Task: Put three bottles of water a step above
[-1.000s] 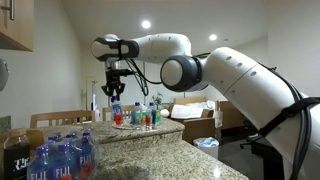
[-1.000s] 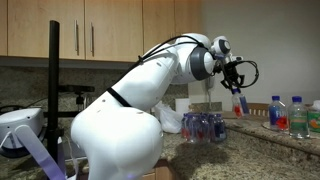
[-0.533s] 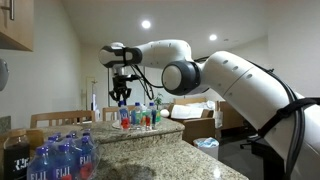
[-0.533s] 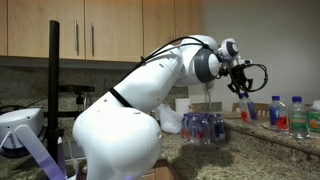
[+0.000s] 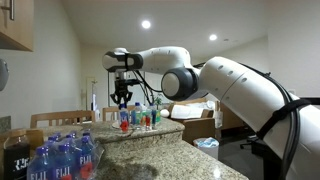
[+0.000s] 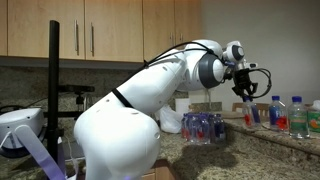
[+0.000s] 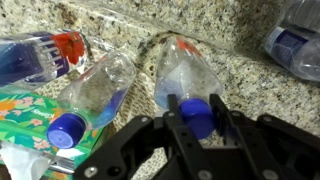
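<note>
My gripper opens now, since the bottle hangs upright over flat granite beside the second bottle and would land standing.
My gripper [image 7: 197,106] is shut on the blue cap of a clear water bottle [image 7: 186,72], which hangs upright below it over the granite step [image 7: 130,25]. In both exterior views the gripper [image 5: 122,97] [image 6: 246,93] holds this bottle [image 5: 124,117] [image 6: 250,113] at the raised tier [image 5: 150,130] [image 6: 300,138]; I cannot tell whether its base touches. A second water bottle [image 7: 96,96] stands just beside it. A third [image 7: 42,55] shows its red-and-blue label at the wrist view's left edge.
More bottles [image 6: 277,111] [image 6: 297,115] and colourful items [image 5: 148,115] crowd the step. A shrink-wrapped pack of water bottles [image 5: 62,157] [image 6: 205,127] and a dark-lidded jar [image 5: 19,150] stand on the lower counter. A green packet [image 7: 25,112] lies beside the bottles.
My gripper has carried the held bottle sideways and down from above the counter to the raised tier, among the other bottles there. It stays shut on the cap.
</note>
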Controlling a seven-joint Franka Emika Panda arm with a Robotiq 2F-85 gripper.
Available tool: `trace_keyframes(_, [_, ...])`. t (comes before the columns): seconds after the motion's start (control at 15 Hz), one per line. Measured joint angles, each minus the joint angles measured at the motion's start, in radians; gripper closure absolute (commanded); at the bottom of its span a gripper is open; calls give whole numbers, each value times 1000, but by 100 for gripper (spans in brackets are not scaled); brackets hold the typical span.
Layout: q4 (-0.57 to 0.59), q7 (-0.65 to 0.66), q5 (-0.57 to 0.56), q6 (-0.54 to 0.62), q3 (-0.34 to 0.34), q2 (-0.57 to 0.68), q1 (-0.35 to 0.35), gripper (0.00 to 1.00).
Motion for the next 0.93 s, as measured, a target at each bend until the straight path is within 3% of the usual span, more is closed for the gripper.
trace_keyframes(0.33, [25,20,24,13,3,22,-17,90])
trace_keyframes(0.4, [27,21,28,13,3,23,-18,78])
trace_keyframes(0.47, [29,21,30,13,3,24,-18,40])
trace_keyframes(0.6, [34,21,31,13,3,27,-18,34])
trace_keyframes(0.93, [38,23,31,13,3,37,-18,2])
